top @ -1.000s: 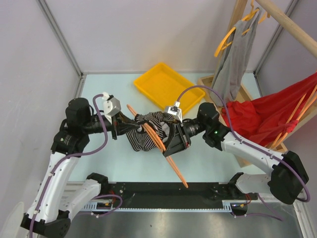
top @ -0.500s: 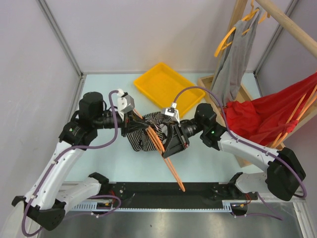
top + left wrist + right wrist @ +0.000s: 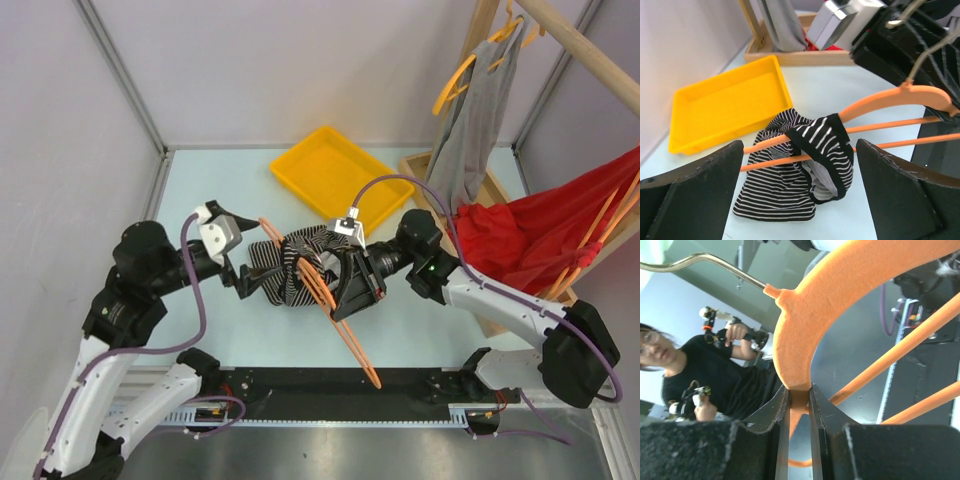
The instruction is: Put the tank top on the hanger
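Note:
The hanger's strap-looped arm is next for my left gripper to grab, so that the opposite arm stays free for the other strap.
The striped tank top [image 3: 278,275] lies bunched on the table, with one dark-edged strap [image 3: 826,134] looped over an arm of the orange hanger [image 3: 347,338]. My right gripper [image 3: 346,287] is shut on the hanger near its neck [image 3: 802,325], just below the silver hook [image 3: 705,260], and holds it slanted over the garment. In the right wrist view that gripper [image 3: 799,405] pinches the orange plastic between both pads. My left gripper [image 3: 248,278] stands open just left of the tank top. Its wide-apart fingers [image 3: 690,195] frame the cloth without touching it.
A yellow tray [image 3: 330,175] sits behind the tank top. At the right, a wooden rail [image 3: 590,50] carries a grey garment [image 3: 480,110] and a red cloth [image 3: 550,230] on other orange hangers, above a wooden box [image 3: 418,165].
My left gripper opened, let go of the tank top and drew back to the left. The strap stays hooked on the hanger arm. The right gripper and hanger barely moved.

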